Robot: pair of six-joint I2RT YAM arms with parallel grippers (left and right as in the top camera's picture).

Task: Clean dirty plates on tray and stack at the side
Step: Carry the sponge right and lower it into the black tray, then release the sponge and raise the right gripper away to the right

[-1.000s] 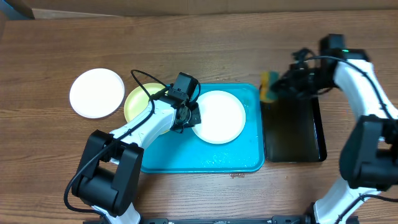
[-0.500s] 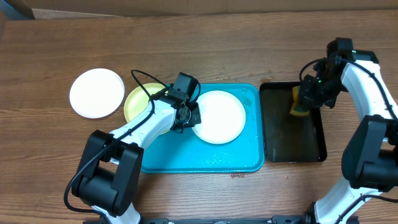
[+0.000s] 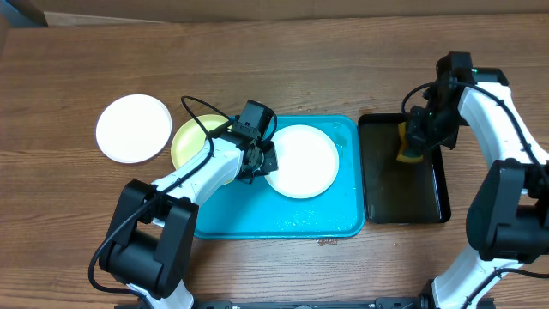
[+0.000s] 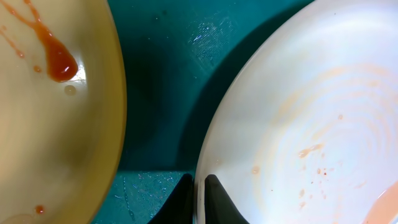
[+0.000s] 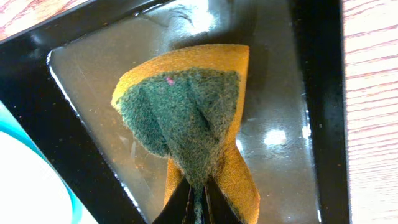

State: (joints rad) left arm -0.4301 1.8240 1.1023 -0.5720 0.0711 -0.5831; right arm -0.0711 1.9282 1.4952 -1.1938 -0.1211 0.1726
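My right gripper releases the yellow-and-green sponge now, since the sponge hangs low within the black tray's sides, over the tray's shiny bottom.
A white plate [image 3: 302, 160] with faint orange smears lies on the turquoise tray [image 3: 283, 216]. My left gripper [image 3: 260, 161] is shut on its left rim; the wrist view shows the fingers [image 4: 200, 198] pinching the white plate's [image 4: 311, 118] edge. A pale yellow-green plate [image 3: 190, 142] with red sauce [image 4: 59, 62] sits at the tray's left edge. A second white plate [image 3: 133, 128] lies on the table to the left, off the tray. My right gripper [image 3: 416, 142] is shut on a yellow-and-green sponge [image 5: 193, 118] over the black tray [image 5: 292, 124].
The narrow black tray [image 3: 403, 206] stands right of the turquoise tray and is wet and shiny. The wooden table [image 3: 283, 69] stretches behind both trays. A cable [image 3: 193, 107] loops above the left arm.
My right gripper carried the sponge from the turquoise tray's right rim over to the black tray and lowered it there. The left arm and plates have not moved.
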